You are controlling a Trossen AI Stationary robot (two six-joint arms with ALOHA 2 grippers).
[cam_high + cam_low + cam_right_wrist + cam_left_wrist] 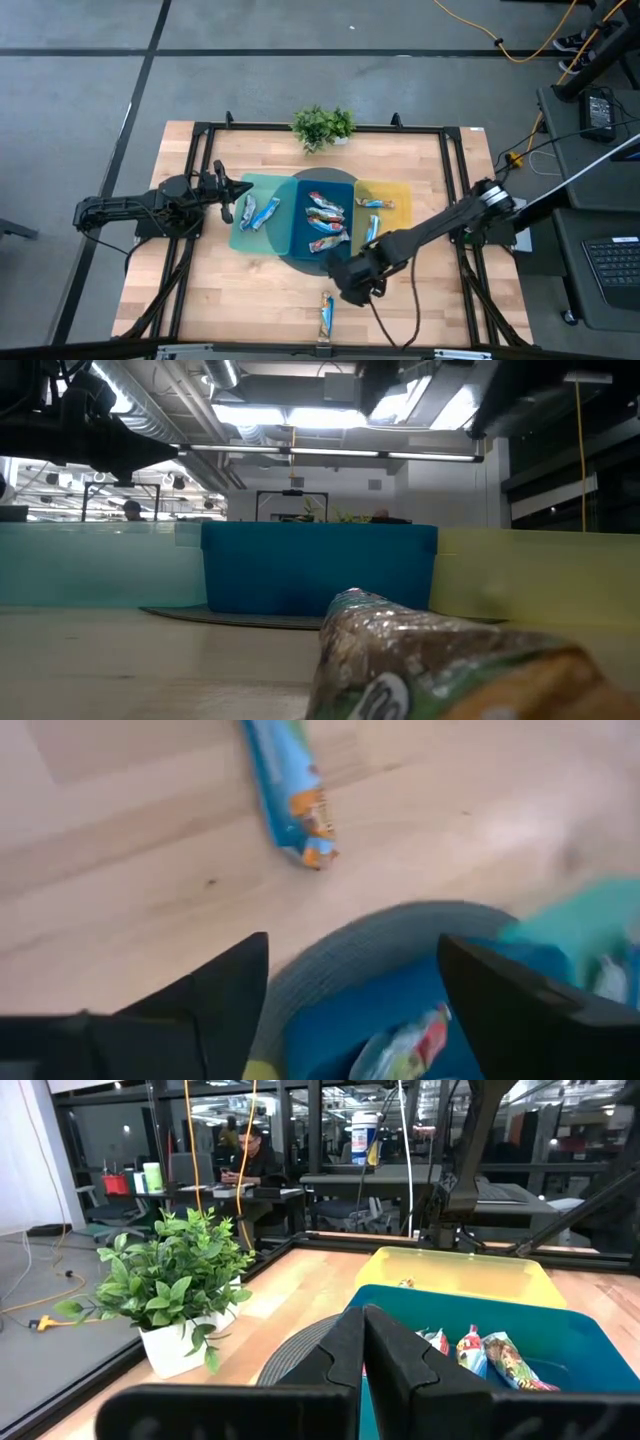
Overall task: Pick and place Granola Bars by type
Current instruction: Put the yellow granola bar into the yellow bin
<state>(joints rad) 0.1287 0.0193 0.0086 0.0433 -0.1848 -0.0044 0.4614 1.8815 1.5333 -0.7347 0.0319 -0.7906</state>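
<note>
The blue-wrapped bar should go into the yellow tray [395, 190] to be sorted, so my right gripper will next grab the bar by its orange-labelled end [327, 299].
Granola bars lie in three trays set side by side: two in the teal tray [250, 235], several in the blue tray [300, 235], two in the yellow tray [395, 190]. One blue-wrapped bar [326, 313] lies alone on the wood near the front edge and shows as bar [290, 790] and, very close up, as bar [430, 660]. My right gripper [348, 288] hangs open over the blue tray's near edge, tilted down, with nothing between its fingers [230, 995]. My left gripper [238, 192] rests shut and level at the teal tray's left side, its fingers [365, 1345] empty.
A small potted plant [322, 126] stands at the far edge behind the trays. A round grey mat [380, 945] lies under the blue tray. Black frame rails [200, 135] run round the table. Bare wood lies at the near left and near right.
</note>
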